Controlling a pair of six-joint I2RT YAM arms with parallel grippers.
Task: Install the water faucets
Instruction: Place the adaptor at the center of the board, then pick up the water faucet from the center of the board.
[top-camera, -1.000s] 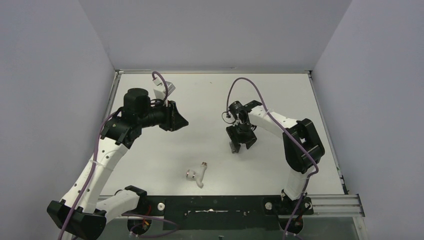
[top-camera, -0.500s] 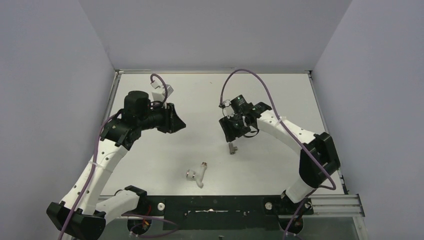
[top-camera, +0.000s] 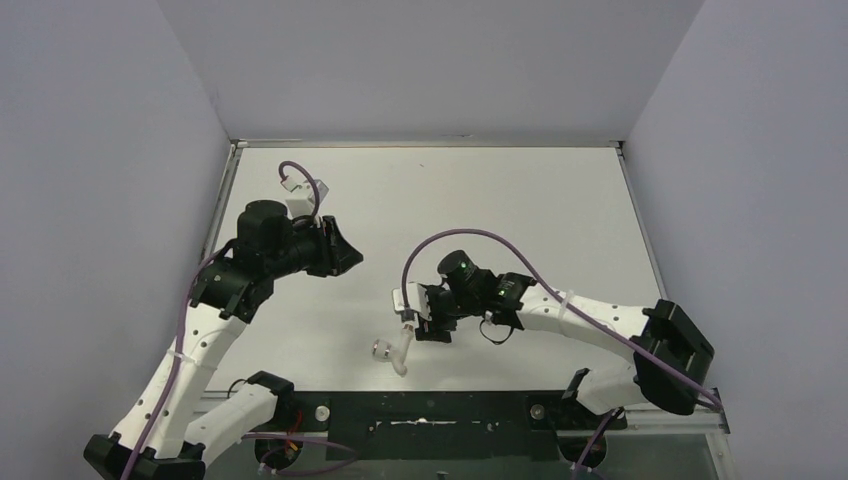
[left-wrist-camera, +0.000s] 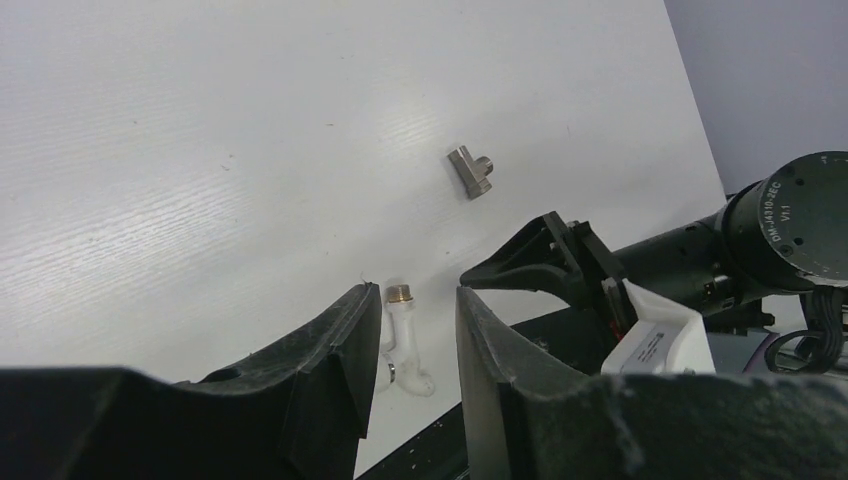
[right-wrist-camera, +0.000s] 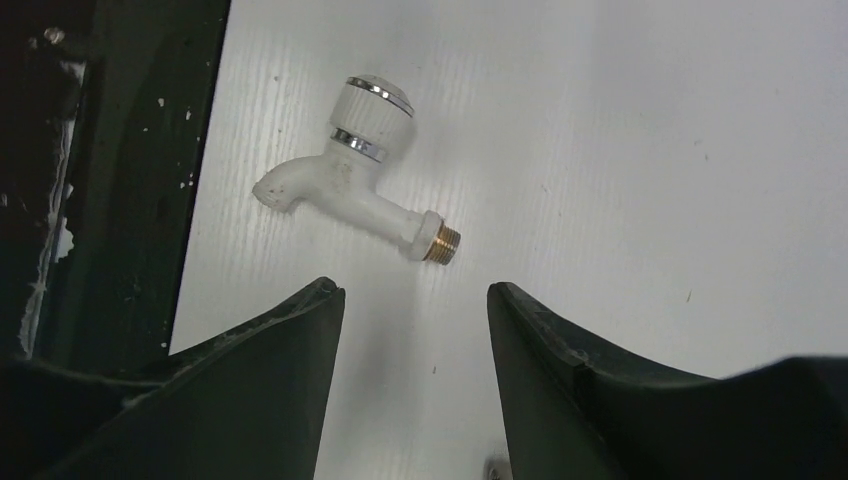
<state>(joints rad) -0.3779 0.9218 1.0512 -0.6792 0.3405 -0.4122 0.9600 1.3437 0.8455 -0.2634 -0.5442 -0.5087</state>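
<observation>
My right gripper grabs the faucet by its threaded-end collar (top-camera: 407, 332) (right-wrist-camera: 425, 235) next, which leaves the faucet's knob and stem free for my left gripper.
The white faucet (top-camera: 392, 352) with a chrome-ringed knob and brass threaded end lies on its side near the table's front edge. It also shows in the right wrist view (right-wrist-camera: 362, 185) and the left wrist view (left-wrist-camera: 408, 335). My right gripper (top-camera: 418, 325) is open and empty, just right of the faucet and pointing at it (right-wrist-camera: 415, 290). The grey metal fitting (left-wrist-camera: 471, 172) lies loose on the table behind the right gripper; the right arm hides it in the top view. My left gripper (top-camera: 345, 250) is open and empty, raised at the left (left-wrist-camera: 415, 295).
A black strip (top-camera: 430, 410) runs along the table's front edge just beyond the faucet. Grey walls close in the table on three sides. The right arm's purple cable (top-camera: 470, 240) loops above its wrist.
My right gripper has swung from above the fitting towards the front and left, ending beside the faucet. The fitting stays on the table. My left gripper has shifted slightly left.
</observation>
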